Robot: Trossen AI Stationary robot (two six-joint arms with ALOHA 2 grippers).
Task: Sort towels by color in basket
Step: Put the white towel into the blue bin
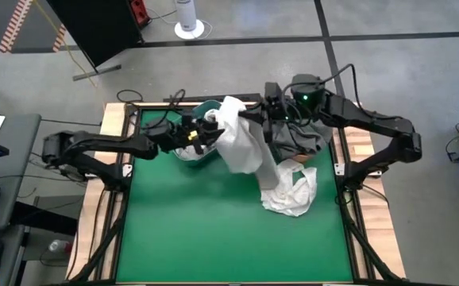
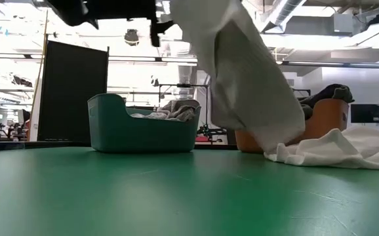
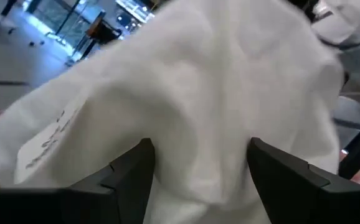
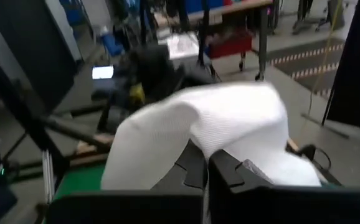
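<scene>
My left gripper grabs the white towel by the fold [image 1: 226,137] beside its label next, to put the towel in the teal basket [image 1: 202,109].
A white towel [image 1: 245,143] hangs from my right gripper [image 1: 251,119], which is shut on it high over the table's far middle. A separate white cloth [image 1: 289,191] lies heaped on the green table [image 1: 198,230]. My left gripper [image 3: 202,165] is open just left of the towel's top, above the teal basket [image 2: 143,131]. Its fingers stand on either side of a bulge of the white towel [image 3: 205,106]. The teal basket holds light grey towels [image 2: 179,111]. An orange basket [image 2: 324,124] at the far right holds dark grey towels [image 1: 305,135]. My right gripper is shut on the white towel's upper part [image 4: 230,124], which drapes over the fingers and hides the exact place of contact. The fingers reach in about level from the table's right side. The towel hangs slack below them, its lower end just above the table, by a separate white cloth. Whether my left gripper touches the towel I cannot tell.
The teal basket stands at the far middle-left and the orange basket at the far right, both near the table's far edge. Bare green surface lies toward the near edge [image 2: 176,196]. Wooden rails [image 1: 360,151] border the table's sides.
</scene>
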